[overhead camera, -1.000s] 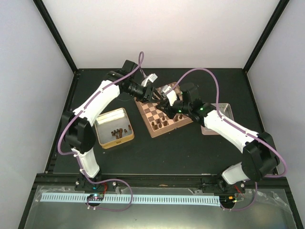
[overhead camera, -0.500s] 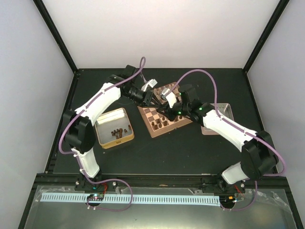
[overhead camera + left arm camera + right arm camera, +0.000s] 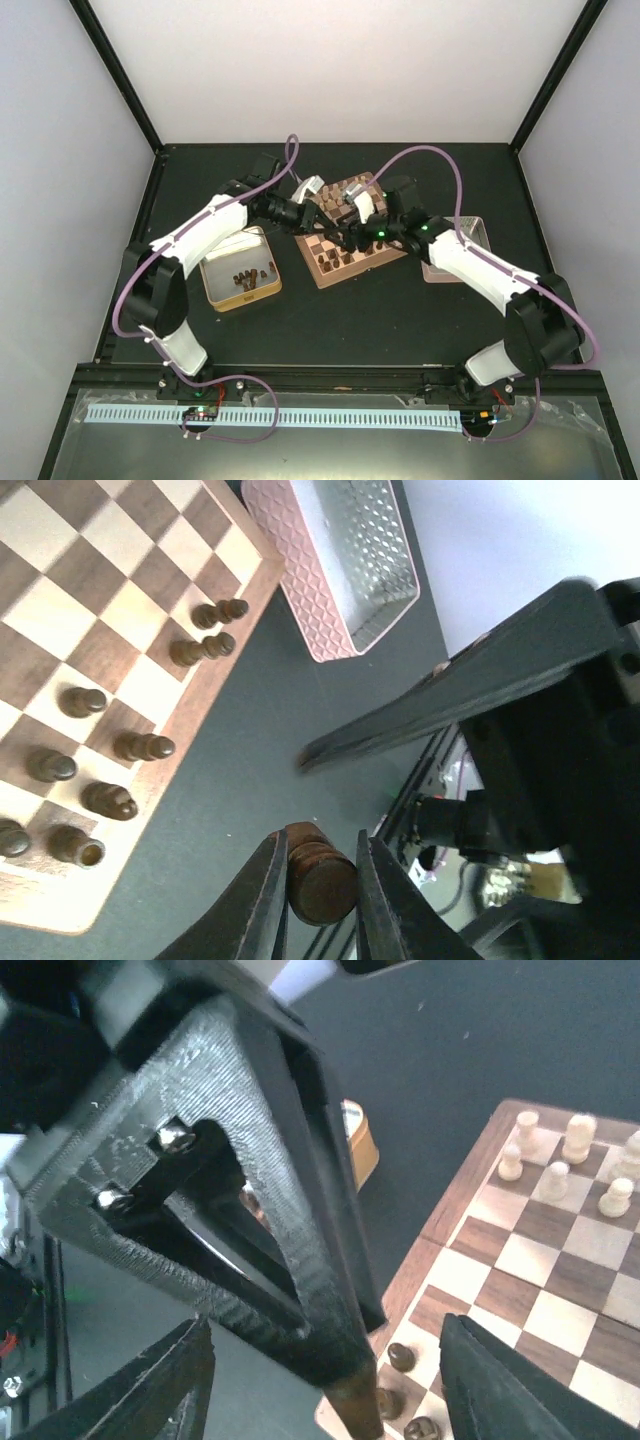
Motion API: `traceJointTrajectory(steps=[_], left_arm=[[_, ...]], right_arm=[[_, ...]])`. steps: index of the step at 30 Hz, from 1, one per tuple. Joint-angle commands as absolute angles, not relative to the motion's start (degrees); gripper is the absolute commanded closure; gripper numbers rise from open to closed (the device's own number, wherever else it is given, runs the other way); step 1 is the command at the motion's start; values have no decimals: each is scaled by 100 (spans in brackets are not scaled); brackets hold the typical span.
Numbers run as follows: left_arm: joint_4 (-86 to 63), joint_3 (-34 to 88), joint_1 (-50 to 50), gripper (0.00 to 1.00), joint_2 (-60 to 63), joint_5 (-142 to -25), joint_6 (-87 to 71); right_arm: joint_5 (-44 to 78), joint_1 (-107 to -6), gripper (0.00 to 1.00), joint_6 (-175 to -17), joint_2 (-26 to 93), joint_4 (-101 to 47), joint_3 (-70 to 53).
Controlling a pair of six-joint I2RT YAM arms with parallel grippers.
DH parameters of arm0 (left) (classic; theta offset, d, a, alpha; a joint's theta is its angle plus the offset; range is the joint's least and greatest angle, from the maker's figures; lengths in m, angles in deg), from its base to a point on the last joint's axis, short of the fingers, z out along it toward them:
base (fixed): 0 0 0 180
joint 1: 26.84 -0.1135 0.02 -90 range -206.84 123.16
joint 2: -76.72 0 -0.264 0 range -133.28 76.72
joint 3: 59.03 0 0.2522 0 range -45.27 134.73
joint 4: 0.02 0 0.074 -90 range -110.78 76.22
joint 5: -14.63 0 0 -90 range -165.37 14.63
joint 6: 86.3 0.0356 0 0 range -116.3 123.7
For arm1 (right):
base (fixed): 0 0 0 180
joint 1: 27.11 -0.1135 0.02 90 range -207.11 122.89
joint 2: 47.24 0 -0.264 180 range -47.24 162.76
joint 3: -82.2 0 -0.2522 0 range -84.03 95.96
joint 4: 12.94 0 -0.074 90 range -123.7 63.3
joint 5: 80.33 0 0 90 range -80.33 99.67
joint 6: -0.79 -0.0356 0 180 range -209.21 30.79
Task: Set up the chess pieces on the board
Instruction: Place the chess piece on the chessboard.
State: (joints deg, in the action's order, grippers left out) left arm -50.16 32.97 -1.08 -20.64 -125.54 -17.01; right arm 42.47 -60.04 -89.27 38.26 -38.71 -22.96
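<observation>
I should next take hold of the dark-brown chess piece by its exposed tip with my right gripper, so its other end stays free to stand on the board.
The board lies at the table's middle. Dark-brown chess pieces stand in two rows along its edge, and cream chessmen stand at the opposite end. My left gripper is shut on one dark-brown chess piece, held above the board. My right gripper is open, its fingers wide on either side of the left gripper's tip and the held piece. In the top view the left gripper and right gripper meet over the board's left part.
A yellow tin with several dark pieces inside sits left of the board. A pink tin lies to the right, partly under the right arm; its patterned wall runs close to the board's corner. Black frame posts rise at the back corners.
My right gripper has yet to take the dark piece. My left gripper has stayed closed on that piece. The left arm has drawn slightly toward the front.
</observation>
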Motion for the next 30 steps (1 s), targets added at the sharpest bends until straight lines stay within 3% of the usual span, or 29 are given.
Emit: traceJointTrajectory(steps=[1,4,9,14,23,30], left_arm=[[-4369,3118,-209,94,-1585,-12197,-2141],[-3866,2912,-302,93,-1348,-12172,-2512],[-2724,2512,-328,93,-1016,-12268,-3247],[-1257,2005,-328,94,-520,-12346,-3367],[650,1028,-277,94,-165,-12273,-2157],[1045,1029,-116,94,-130,-12196,-1335]], right_arm=[[4962,-5573,33,-10506,3150,-2203,-2816],[4951,-5266,28,-12172,2877,-1341,-3281],[4936,-5224,27,-15158,3112,-487,-3611],[5059,-5242,30,-18244,3620,1981,-4371],[5183,-5260,36,-19990,3402,1493,-4140],[5446,-5267,42,-20530,3424,1237,-3804]])
